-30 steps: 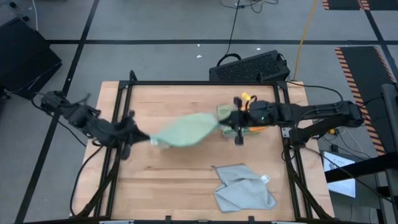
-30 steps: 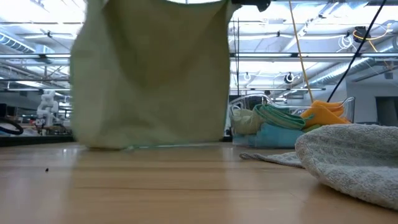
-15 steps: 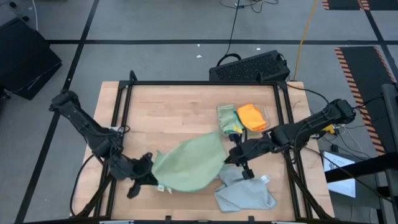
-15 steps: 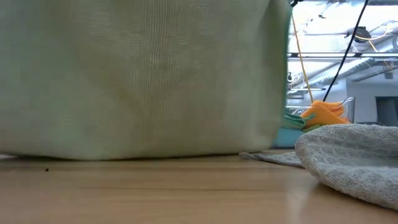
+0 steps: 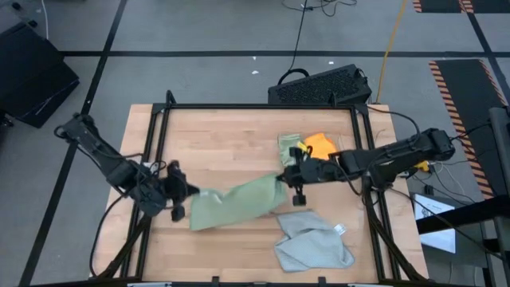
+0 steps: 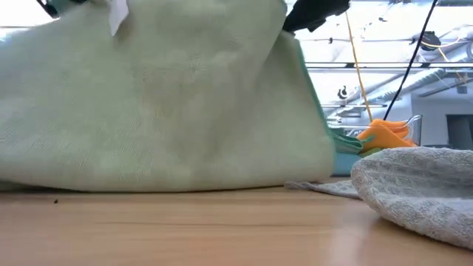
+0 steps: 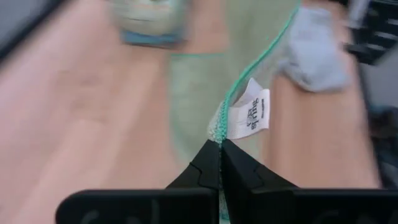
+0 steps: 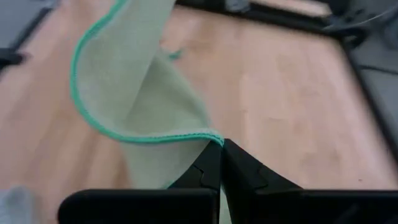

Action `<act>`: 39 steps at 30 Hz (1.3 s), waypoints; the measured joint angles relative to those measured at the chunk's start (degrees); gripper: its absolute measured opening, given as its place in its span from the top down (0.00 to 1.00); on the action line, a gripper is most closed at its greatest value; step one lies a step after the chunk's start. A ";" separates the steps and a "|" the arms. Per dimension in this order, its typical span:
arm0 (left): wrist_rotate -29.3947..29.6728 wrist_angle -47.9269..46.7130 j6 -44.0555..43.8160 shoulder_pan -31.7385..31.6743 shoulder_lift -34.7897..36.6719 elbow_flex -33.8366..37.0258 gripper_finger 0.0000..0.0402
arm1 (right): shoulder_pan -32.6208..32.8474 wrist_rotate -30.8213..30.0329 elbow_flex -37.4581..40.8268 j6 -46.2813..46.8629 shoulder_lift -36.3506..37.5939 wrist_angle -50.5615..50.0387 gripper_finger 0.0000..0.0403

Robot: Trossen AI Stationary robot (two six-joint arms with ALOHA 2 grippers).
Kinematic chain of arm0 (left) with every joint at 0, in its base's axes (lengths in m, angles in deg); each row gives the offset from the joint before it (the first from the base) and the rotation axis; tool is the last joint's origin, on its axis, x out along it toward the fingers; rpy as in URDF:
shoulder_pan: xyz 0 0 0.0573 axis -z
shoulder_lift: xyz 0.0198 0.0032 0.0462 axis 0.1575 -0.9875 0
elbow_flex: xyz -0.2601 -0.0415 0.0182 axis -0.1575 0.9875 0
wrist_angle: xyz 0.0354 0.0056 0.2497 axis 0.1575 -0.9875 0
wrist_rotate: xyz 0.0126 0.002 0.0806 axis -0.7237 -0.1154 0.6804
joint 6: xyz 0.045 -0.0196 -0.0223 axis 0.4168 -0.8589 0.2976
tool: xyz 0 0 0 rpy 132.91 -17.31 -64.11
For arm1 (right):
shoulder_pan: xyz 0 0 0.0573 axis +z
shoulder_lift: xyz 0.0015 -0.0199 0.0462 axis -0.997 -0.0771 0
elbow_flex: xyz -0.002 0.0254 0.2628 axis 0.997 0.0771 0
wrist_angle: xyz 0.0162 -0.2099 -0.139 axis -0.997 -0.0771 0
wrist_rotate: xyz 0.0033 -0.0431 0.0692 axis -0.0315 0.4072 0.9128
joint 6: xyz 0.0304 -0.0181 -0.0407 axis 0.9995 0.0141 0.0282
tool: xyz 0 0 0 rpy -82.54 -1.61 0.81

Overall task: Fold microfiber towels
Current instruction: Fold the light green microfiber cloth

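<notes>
The teal hem (image 7: 229, 99) at my fingers is high above the table, so the towel comes down next before my left gripper releases it.
A pale sage green microfiber towel (image 5: 235, 203) with a teal hem stretches between my two grippers over the middle of the table. Its lower edge (image 6: 170, 185) rests on the wood. My left gripper (image 5: 183, 194) is shut on the towel's left corner and my right gripper (image 5: 283, 178) on its right corner. A light grey towel (image 5: 312, 241) lies crumpled on the table near the front right. Orange (image 5: 320, 143) and green (image 5: 290, 147) towels sit in a clear tray behind the right gripper. My left gripper pinches the towel's corner (image 7: 217, 129) between its two fingers, right beside the white tag (image 7: 250, 115). The fingers slant downward from the table's left. The cloth hangs away from them down to the table. My right gripper pinches the opposite hemmed corner (image 8: 213, 138) between its two fingers, slanting downward from the table's right. The hem curls away from the fingertips, and the cloth falls below them to the table.
A black frame (image 5: 255, 107) rims the wooden table. A dark case with a handle (image 5: 320, 84) lies on the floor beyond the far edge. Bare wood (image 5: 215, 143) shows at the far left and along the near left.
Both grippers, still shut on the towel's corners, have swung toward the near edge and down, then back a little toward the far edge. The towel, which hung over the table's far middle, has come nearer the front. Its lower edge now lies on the wood.
</notes>
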 joint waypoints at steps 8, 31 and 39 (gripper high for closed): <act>18.60 0.32 15.70 -3.81 9.80 -6.44 0.99 | -11.56 0.42 -4.32 -8.33 0.00 7.45 1.00; -19.24 29.15 -10.71 7.18 -7.47 9.57 0.98 | 1.75 22.10 4.08 5.67 -1.06 -1.32 1.00; -16.08 31.93 -15.07 10.05 -15.95 9.86 0.99 | 3.85 16.89 7.91 9.08 -5.19 4.10 1.00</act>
